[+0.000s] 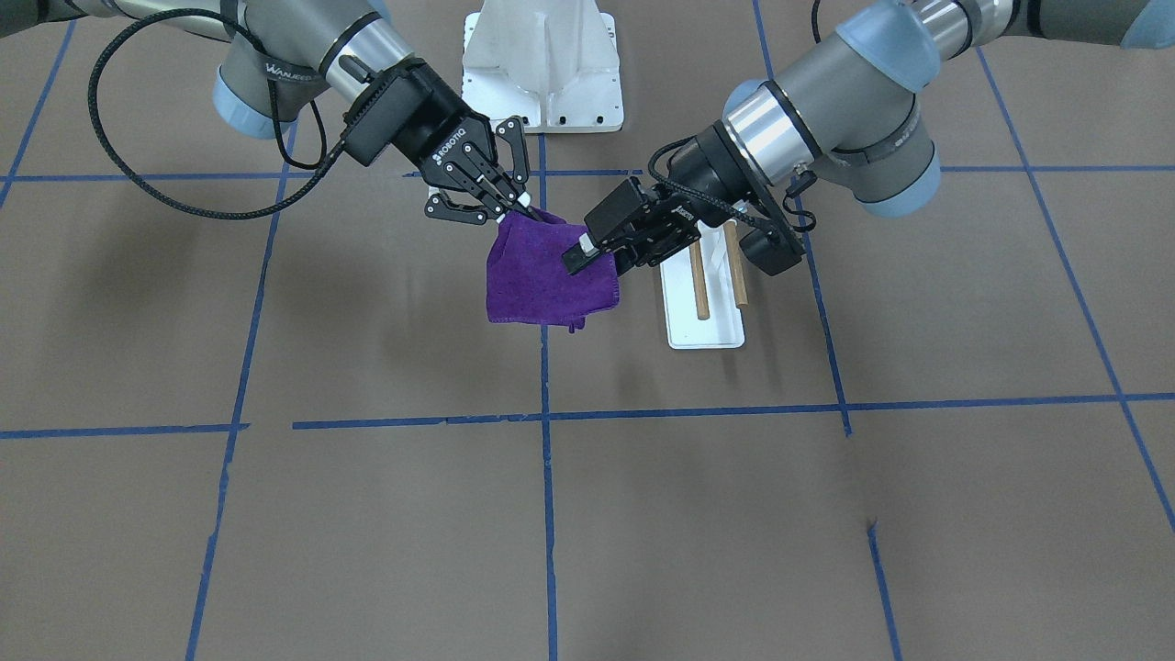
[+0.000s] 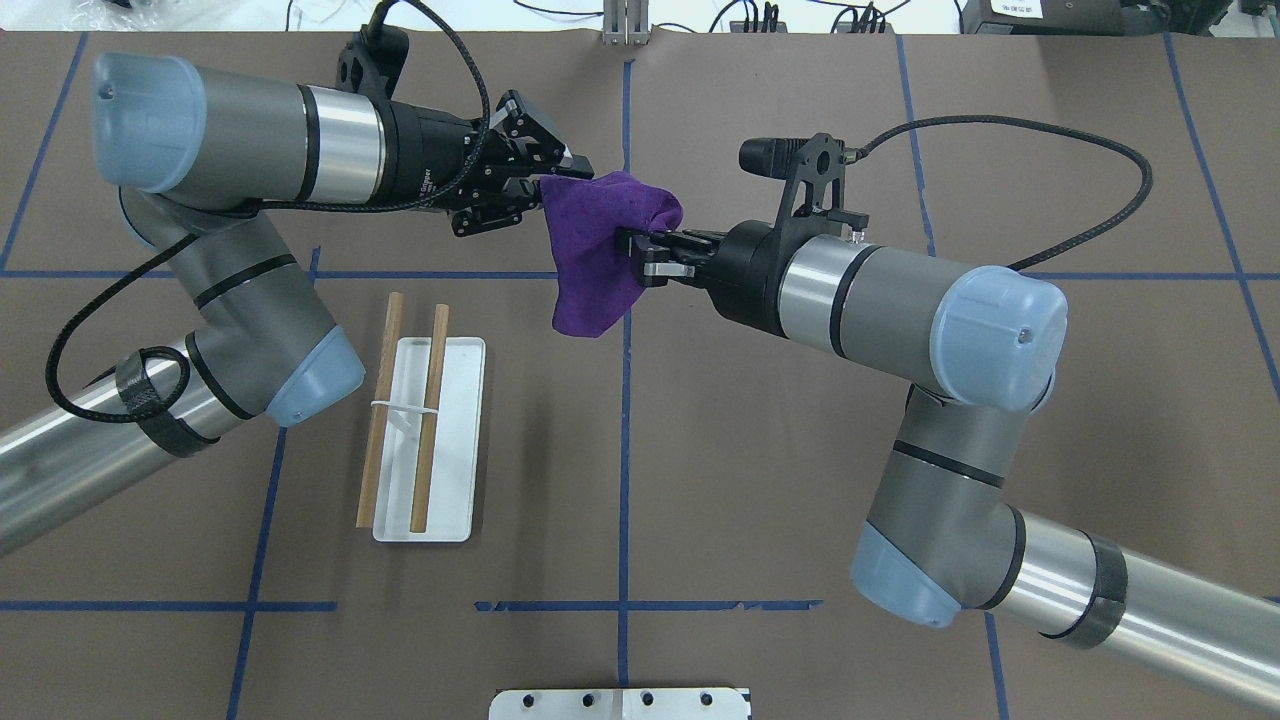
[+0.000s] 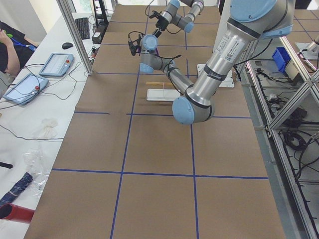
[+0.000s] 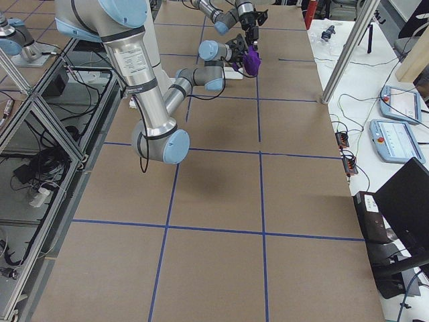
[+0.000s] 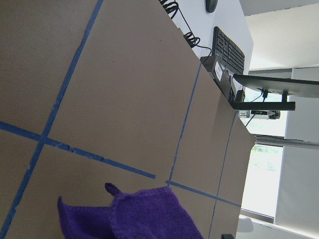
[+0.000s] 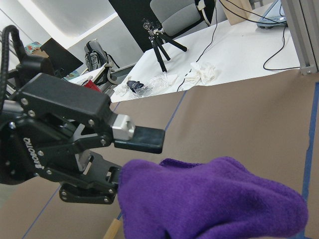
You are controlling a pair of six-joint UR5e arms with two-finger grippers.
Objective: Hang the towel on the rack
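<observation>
Next, my left gripper grabs the purple towel by its top corner (image 1: 524,219) to hang it over the rack's rods.
The purple towel (image 1: 548,275) hangs in the air between my two grippers, above the table; it also shows in the overhead view (image 2: 592,270). My right gripper (image 1: 520,208) is shut on its upper corner. My left gripper (image 2: 548,186) stands open at the towel's opposite edge. In the right wrist view its upper finger (image 6: 144,139) lies just above the cloth (image 6: 209,199), while its lower finger is hidden. The rack (image 2: 456,440) has a white base and two wooden rods (image 2: 430,420). It stands on the table to the right of the towel, apart from it.
A large white metal pedestal (image 1: 542,64) with bolt holes stands at the robot's edge of the table. Blue tape lines cross the brown table cover. My left arm's wrist and cable hang over the rack's inner end (image 1: 707,332).
</observation>
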